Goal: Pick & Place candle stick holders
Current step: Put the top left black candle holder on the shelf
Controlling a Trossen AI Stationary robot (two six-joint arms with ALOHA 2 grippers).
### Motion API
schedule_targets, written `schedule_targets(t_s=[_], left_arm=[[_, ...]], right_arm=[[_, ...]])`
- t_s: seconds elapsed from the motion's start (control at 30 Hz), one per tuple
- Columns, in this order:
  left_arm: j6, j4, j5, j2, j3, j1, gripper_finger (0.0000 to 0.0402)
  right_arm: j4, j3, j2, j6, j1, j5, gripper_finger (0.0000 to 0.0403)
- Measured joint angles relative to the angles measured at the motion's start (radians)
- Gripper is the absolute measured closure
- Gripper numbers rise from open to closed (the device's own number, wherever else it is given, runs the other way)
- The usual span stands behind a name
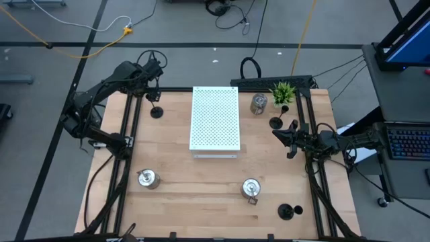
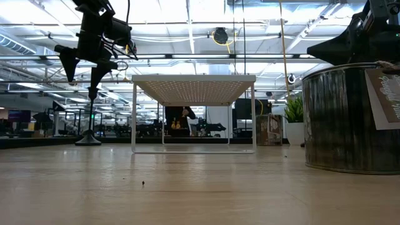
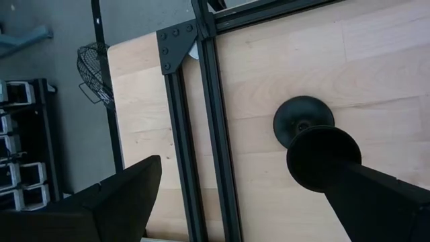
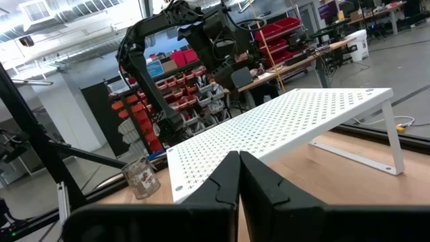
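My left gripper will grab the holder by its top cup [image 3: 317,156], so that the black candle stick holder's round base [image 3: 295,115] stays free for placing.
A black candle stick holder [image 1: 156,111] stands upright on its round base at the table's far left; the left wrist view shows its top cup [image 3: 322,158] from above. My left gripper [image 1: 153,94] hangs open over it, pointing steeply down, with one finger [image 3: 376,202] right beside the cup and the other [image 3: 114,202] well off to the side. My right gripper [image 1: 277,134] rests shut at the right edge, its fingers [image 4: 238,175] aimed level at the white board [image 1: 215,117]. Beside it stands another black holder [image 1: 276,123]. My left gripper's one finger [image 2: 94,84] stands at the top of the black holder's stem [image 2: 92,109]. Whether it touches the cup, I cannot tell. The holder stays upright on the table.
The white perforated board stands on legs mid-table. Silver holders sit at the far right [image 1: 259,103], near left [image 1: 148,179] and near middle [image 1: 250,188]. A third black holder [image 1: 287,211] stands near right, and a green plant [image 1: 283,93] far right. Black frame rails [image 3: 208,134] border the table.
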Motion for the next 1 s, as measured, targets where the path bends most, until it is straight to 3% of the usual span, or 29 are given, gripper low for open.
schedule_targets(t_s=[0.4, 1.0], left_arm=[[-0.009, 0.007, -0.005, 0.000, 0.000, 0.000, 0.0002], [0.003, 0.076, 0.069, -0.001, -0.004, 0.000, 0.0002]], right_arm=[[0.000, 0.000, 0.000, 0.000, 0.000, 0.000, 0.0403], [-0.003, 0.000, 0.000, 0.000, 0.000, 0.000, 0.0403]])
